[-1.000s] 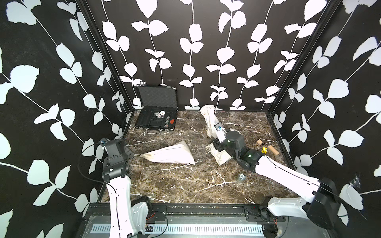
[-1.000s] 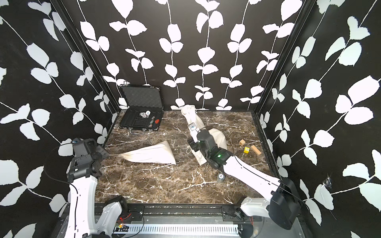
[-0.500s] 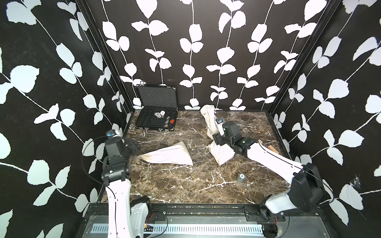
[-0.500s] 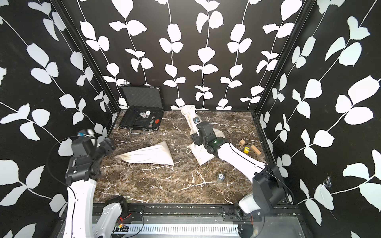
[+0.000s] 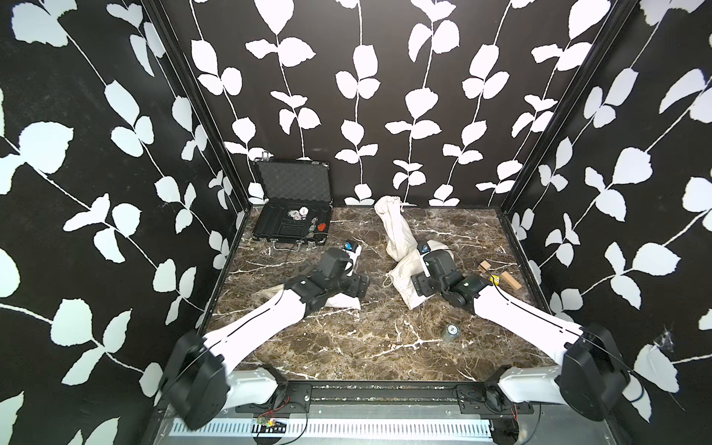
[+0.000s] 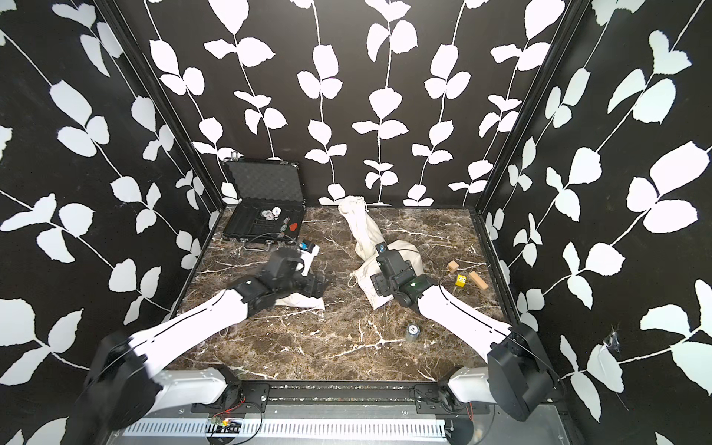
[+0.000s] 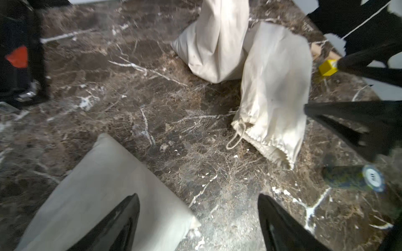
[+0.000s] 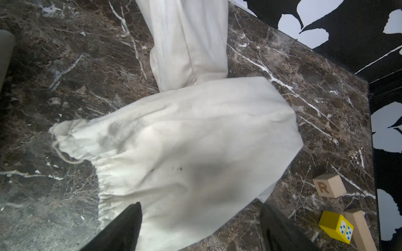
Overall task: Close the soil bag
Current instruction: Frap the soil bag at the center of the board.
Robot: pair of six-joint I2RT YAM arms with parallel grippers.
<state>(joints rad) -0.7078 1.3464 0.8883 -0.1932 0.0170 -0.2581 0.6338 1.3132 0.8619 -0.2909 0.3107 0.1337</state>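
Note:
Next, the left gripper takes hold of the soil bag's cord loop at the bag's gathered opening to pull the drawstring closed.
The soil bag, white cloth with a gathered drawstring mouth, lies on the marble table, right of middle. Its mouth and a loose cord loop face the left arm. My right gripper hangs just above the bag, open; in the right wrist view one of its fingers is over the cloth and the other over bare table. My left gripper is open over the corner of a flat white bag, well short of the soil bag. Neither gripper holds anything.
A tall white bag leans behind the soil bag. An open black case with chips stands at the back left. Wooden blocks and a yellow die lie at the right edge. A small stack of poker chips stands near the front.
My left arm swung from the left wall out over the flat bag, and its jaws went from shut to open. The right gripper stayed over the soil bag and opened wider.

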